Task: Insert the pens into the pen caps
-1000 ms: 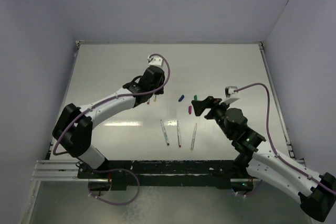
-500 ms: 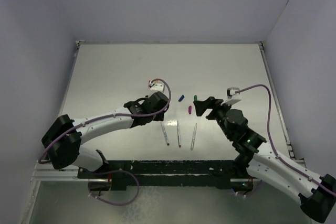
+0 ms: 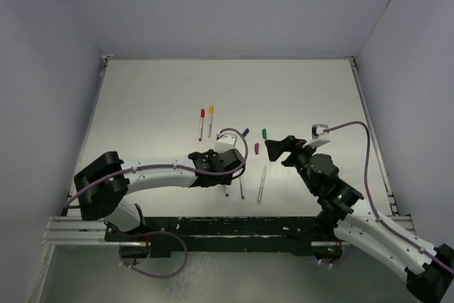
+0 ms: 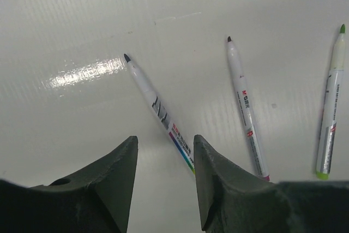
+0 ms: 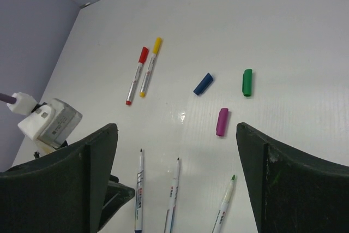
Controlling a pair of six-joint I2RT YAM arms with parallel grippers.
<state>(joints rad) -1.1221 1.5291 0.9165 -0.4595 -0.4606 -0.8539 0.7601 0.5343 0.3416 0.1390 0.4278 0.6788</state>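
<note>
The dark-tipped pen needs my left gripper lower before it closes, as the gripper's fingers are still above the pen's printed body (image 4: pixel 173 132), short of the table.
Three uncapped pale pens lie side by side: a dark-tipped one (image 4: pixel 158 114) (image 5: pixel 138 195), a middle one (image 4: pixel 246 107) (image 5: pixel 172 200) and a green-tipped one (image 4: pixel 331 107) (image 3: pixel 262 184). Beyond them lie loose blue (image 3: pixel 245 133), green (image 3: pixel 264 133) and purple (image 3: pixel 256 148) caps. A red-capped pen (image 3: pixel 201 124) and a yellow-capped pen (image 3: pixel 210 121) lie at the back left. My left gripper (image 3: pixel 221 175) (image 4: pixel 163 140) is open, low over the dark-tipped pen's rear end. My right gripper (image 3: pixel 273 147) (image 5: pixel 175 129) is wide open and empty, above the caps.
The white table (image 3: pixel 305 97) is walled at the back and both sides. The left wrist's white camera block (image 5: pixel 49 121) sits beside the loose pens. The arm bases and a black rail (image 3: pixel 227 228) run along the near edge.
My left arm has swung from the back, where it covered the red- and yellow-capped pens, toward the near edge, over the leftmost loose pen. My right gripper has shifted slightly.
</note>
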